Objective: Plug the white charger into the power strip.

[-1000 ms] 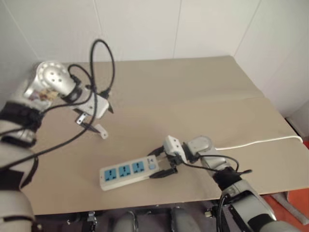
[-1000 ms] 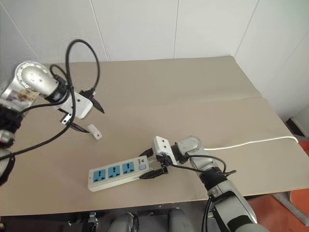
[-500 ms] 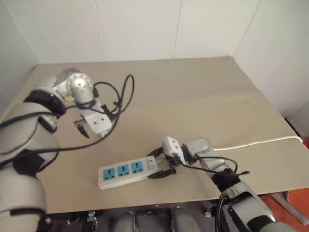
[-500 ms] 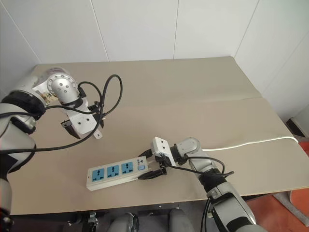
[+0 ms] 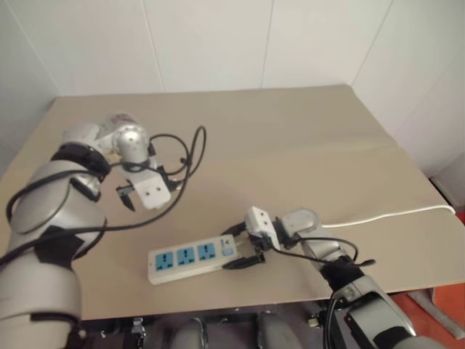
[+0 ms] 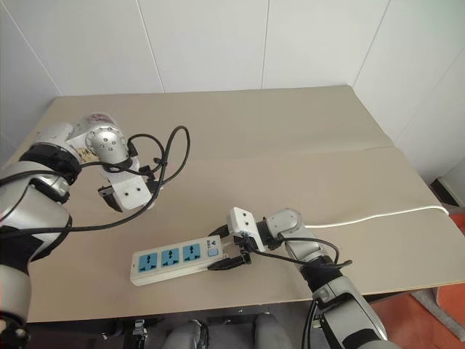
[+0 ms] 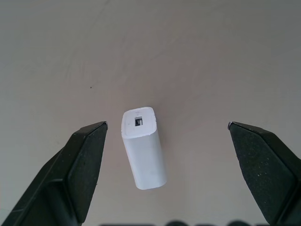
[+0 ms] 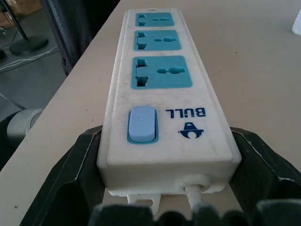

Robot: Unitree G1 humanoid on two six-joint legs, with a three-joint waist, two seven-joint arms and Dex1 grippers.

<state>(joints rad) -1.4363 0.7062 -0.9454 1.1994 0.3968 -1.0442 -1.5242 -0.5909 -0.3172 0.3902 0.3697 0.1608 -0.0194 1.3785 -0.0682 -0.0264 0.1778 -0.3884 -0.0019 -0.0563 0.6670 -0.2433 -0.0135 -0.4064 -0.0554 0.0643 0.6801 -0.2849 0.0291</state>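
Observation:
The white charger (image 7: 143, 149) is below my left fingertips, so my left gripper should first go down to the charger and only then close on it.
The white charger (image 7: 143, 149) lies flat on the tan table, its dark port end visible, in the gap between my left gripper's fingers. My left gripper (image 7: 167, 125) points straight down over it, open wide, with both fingers (image 7: 84, 160) clear of the charger. From the head views the left gripper (image 5: 145, 196) stands at the table's left and covers the charger. The power strip (image 5: 187, 259) lies near the front edge, blue sockets up. My right gripper (image 5: 244, 249) is shut on its switch end, one finger (image 8: 70, 174) on each side.
The strip's thin white cord (image 5: 389, 213) runs right to the table's edge. A black cable loop (image 5: 190, 149) hangs off my left wrist. The tan table (image 5: 290, 145) meets white walls behind; its front edge is close below the strip.
My left arm has swung down and inward until its gripper hangs over the charger, turning to point at the table. The right gripper and the strip have stayed put.

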